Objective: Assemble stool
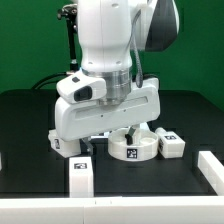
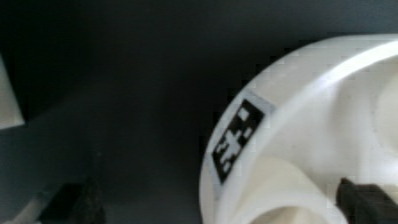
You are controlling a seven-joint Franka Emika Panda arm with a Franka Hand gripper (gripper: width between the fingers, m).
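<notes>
The seat's rim would be caught if I closed now, so my gripper should close on the seat now. My fingers reach down around the seat's tagged side in the wrist view.
The round white seat (image 1: 134, 147) of the stool lies on the black table, a marker tag on its side wall. In the wrist view the seat (image 2: 329, 110) fills the side by one finger, its tag facing the camera. My gripper (image 1: 124, 133) hangs low over the seat's rim on the exterior view's left. It is open (image 2: 217, 206): one dark finger (image 2: 71, 204) is outside the rim and well apart from it, the other (image 2: 366, 194) is over the dish. A blocky white leg (image 1: 171, 144) lies just to the seat's right, and another leg (image 1: 80, 176) lies at the front left.
A further white part (image 1: 62, 142) lies at the left, partly hidden by the robot hand. A white bar (image 1: 210, 170) runs along the right side and a white edge (image 1: 110, 208) along the front. A pale object (image 2: 7, 90) shows at the wrist view's border.
</notes>
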